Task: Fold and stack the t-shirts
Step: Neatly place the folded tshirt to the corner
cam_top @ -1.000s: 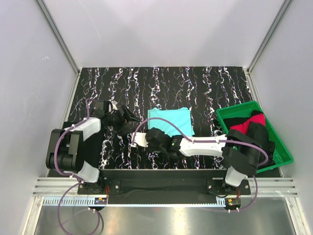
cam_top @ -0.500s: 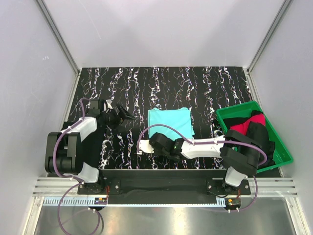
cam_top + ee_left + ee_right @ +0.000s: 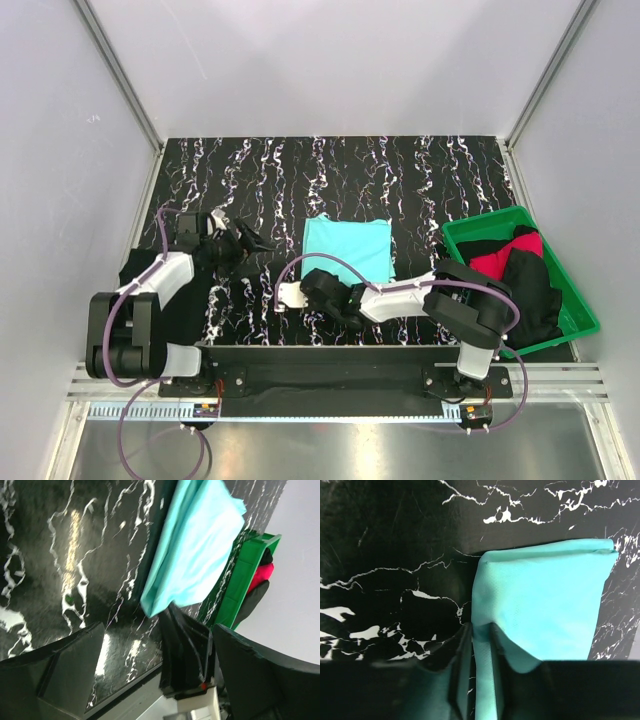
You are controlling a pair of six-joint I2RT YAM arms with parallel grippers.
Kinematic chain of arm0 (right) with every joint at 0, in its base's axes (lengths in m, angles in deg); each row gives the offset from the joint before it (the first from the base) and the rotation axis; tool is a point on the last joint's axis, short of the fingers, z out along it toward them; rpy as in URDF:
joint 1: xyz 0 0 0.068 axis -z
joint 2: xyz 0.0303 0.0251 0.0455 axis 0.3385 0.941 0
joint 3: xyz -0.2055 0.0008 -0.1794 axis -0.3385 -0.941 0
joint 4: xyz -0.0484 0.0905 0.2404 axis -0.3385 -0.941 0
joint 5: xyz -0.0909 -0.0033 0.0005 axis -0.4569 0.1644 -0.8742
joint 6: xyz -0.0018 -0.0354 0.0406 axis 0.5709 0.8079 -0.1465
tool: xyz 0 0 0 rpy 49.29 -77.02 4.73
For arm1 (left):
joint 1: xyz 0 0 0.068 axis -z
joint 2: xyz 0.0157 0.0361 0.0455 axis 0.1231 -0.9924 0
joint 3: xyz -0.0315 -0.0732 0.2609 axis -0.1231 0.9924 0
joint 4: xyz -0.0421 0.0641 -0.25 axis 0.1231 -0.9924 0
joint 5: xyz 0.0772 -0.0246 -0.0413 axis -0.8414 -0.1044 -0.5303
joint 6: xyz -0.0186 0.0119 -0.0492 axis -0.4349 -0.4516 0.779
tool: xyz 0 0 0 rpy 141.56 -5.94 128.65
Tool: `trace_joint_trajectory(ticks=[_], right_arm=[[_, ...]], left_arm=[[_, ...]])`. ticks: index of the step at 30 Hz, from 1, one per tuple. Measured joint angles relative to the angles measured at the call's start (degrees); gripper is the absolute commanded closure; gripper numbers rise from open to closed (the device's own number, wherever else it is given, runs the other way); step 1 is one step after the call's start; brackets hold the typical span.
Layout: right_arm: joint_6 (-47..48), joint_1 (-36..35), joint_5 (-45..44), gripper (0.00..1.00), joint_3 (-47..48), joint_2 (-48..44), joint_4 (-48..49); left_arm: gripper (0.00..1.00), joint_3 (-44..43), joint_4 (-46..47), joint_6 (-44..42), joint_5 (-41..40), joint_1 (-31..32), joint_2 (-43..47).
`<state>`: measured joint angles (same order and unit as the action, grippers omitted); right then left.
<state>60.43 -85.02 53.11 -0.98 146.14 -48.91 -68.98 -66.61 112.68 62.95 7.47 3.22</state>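
I should next use my left gripper to take the folded turquoise t-shirt [image 3: 347, 248] by its side edge facing that gripper, and keep the layers together to stack it.
A folded turquoise t-shirt [image 3: 347, 248] [image 3: 195, 545] [image 3: 545, 600] lies flat in the middle of the marbled mat. My right gripper [image 3: 322, 282] [image 3: 481, 630] sits low at the shirt's near left corner, with its jaws shut on a fold of turquoise cloth. To the left of the shirt, clear of it, my left gripper [image 3: 255, 240] [image 3: 159, 626] hangs open and holds nothing. In the green tray [image 3: 480, 225] lie a red-pink t-shirt [image 3: 505, 255] and a black t-shirt [image 3: 530, 290], crumpled together.
The green tray [image 3: 245, 575] stands at the mat's right edge. A dark cloth shape [image 3: 165, 300] lies under my left arm at the near left. Grey walls close in the mat on three sides.
The right gripper's jaws have closed on the turquoise shirt's near left corner. The left gripper has drawn back a little to the left, still open.
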Motion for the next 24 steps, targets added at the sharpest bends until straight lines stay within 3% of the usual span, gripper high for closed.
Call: trace_joint_trajectory(ticks=[7, 16, 24], right_arm=[[0.3, 0.6, 1.1, 0.99, -0.3, 0.1, 0.1], [-0.6, 2.5, 2.8, 1.0, -1.8, -4.6, -1.6], [-1.4, 3.4, 4.3, 1.0, -1.7, -11.2, -3.7]], left_arm=[[0.02, 1.4, -0.3, -0.3, 0.6, 0.0, 0.8], [0.01, 1.2, 3.9, 0.3, 3.0, 0.8, -3.7], [0.01, 1.0, 13.2, 6.1, 3.8, 7.7, -9.1]])
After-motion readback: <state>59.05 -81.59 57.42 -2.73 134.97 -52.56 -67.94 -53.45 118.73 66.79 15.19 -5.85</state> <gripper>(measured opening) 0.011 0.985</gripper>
